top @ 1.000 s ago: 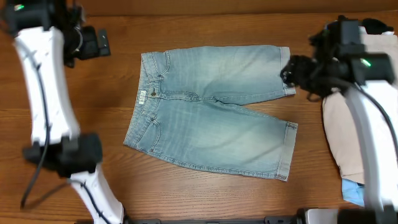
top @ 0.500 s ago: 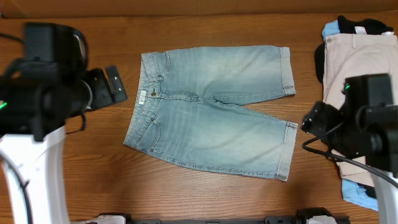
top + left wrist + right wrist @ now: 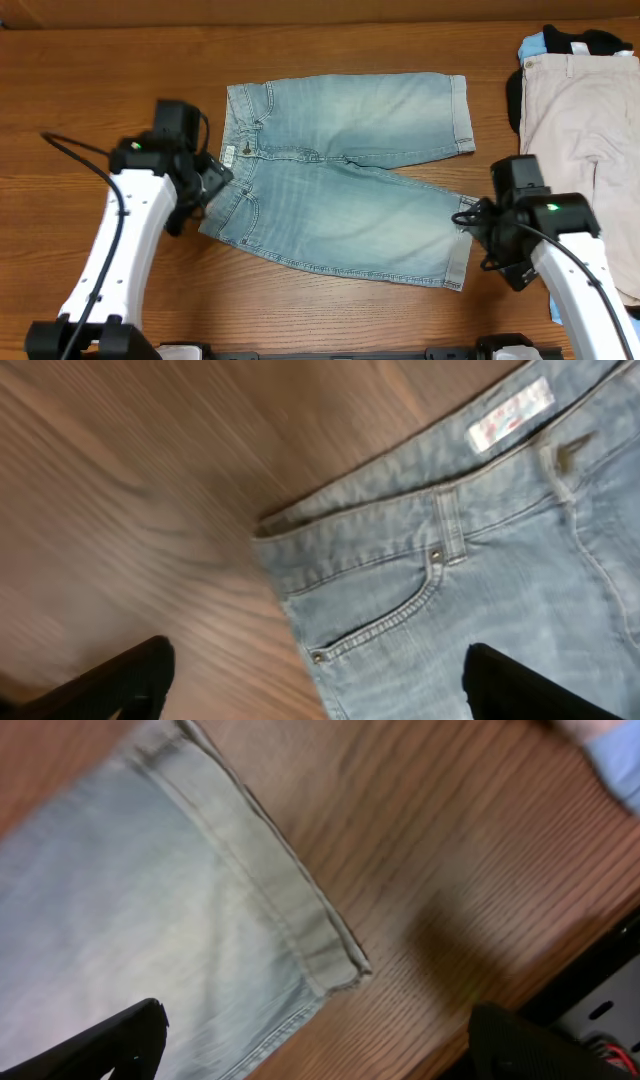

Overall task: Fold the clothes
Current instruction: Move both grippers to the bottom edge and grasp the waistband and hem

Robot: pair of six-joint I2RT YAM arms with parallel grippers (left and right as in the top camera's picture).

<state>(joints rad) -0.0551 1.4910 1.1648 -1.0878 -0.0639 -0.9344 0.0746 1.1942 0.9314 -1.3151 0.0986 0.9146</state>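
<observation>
My left gripper takes hold of the near waistband corner of the denim shorts next, so that the near leg can fold over the other one.
A pair of light blue denim shorts (image 3: 340, 175) lies flat on the wooden table, waistband to the left, legs to the right. My left gripper (image 3: 212, 183) is open over the near waistband corner; its wrist view shows the front pocket and waistband (image 3: 430, 575) between the fingers (image 3: 315, 685). My right gripper (image 3: 473, 222) is open at the hem of the near leg; its wrist view shows the cuff corner (image 3: 310, 945) between the fingers (image 3: 315, 1045). Neither holds anything.
A stack of other clothes, beige trousers (image 3: 585, 130) on top with blue and black pieces (image 3: 570, 42) behind, lies at the right edge. The table's front edge (image 3: 590, 990) runs close to the right gripper.
Both arms have swung down from the far corners toward the shorts. The left gripper now sits at the waistband corner, the right at the near leg hem. The shorts have not moved.
</observation>
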